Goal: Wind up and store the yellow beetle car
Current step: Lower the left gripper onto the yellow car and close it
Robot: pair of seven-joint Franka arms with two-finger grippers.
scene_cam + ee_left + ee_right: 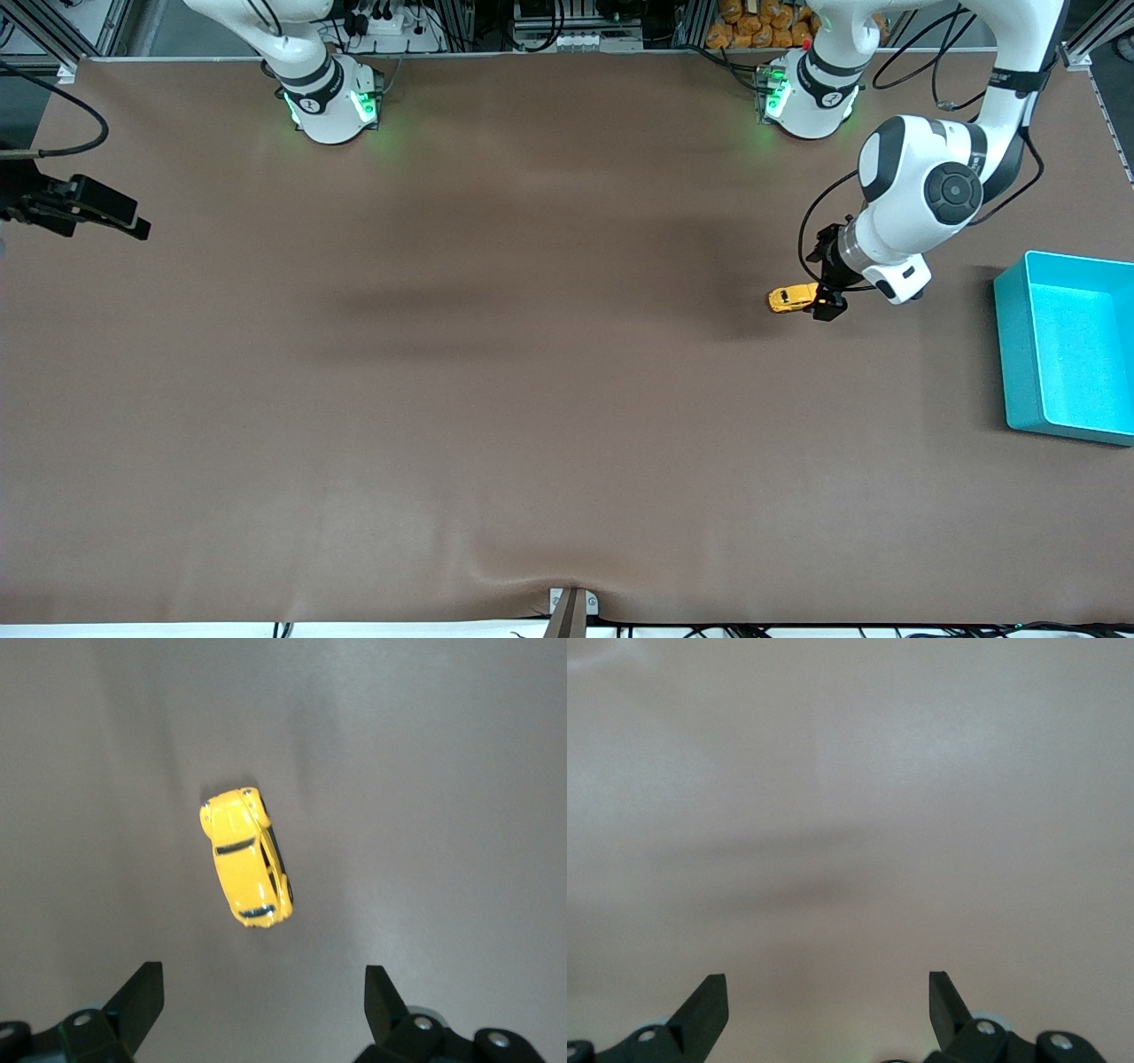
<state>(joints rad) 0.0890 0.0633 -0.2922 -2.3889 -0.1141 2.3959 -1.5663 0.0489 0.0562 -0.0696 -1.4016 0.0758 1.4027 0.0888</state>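
Note:
My left gripper should next grab the yellow beetle car [791, 299] by its door sides to store it in the teal bin.
The yellow beetle car [791, 299] stands on its wheels on the brown table, toward the left arm's end. My left gripper [830, 297] hangs low right beside it, on the side toward the teal bin. In the left wrist view the car [246, 859] lies just ahead of the left gripper [263, 967], whose fingers are open and apart from it with nothing between them. The right gripper [828, 979] is open over bare table in its wrist view. It shows in the front view, though the right arm runs out of the top of the picture.
A teal bin [1015, 354] stands open and empty at the left arm's end of the table, a little nearer to the front camera than the car. My black right gripper [80, 208] juts in at the right arm's end.

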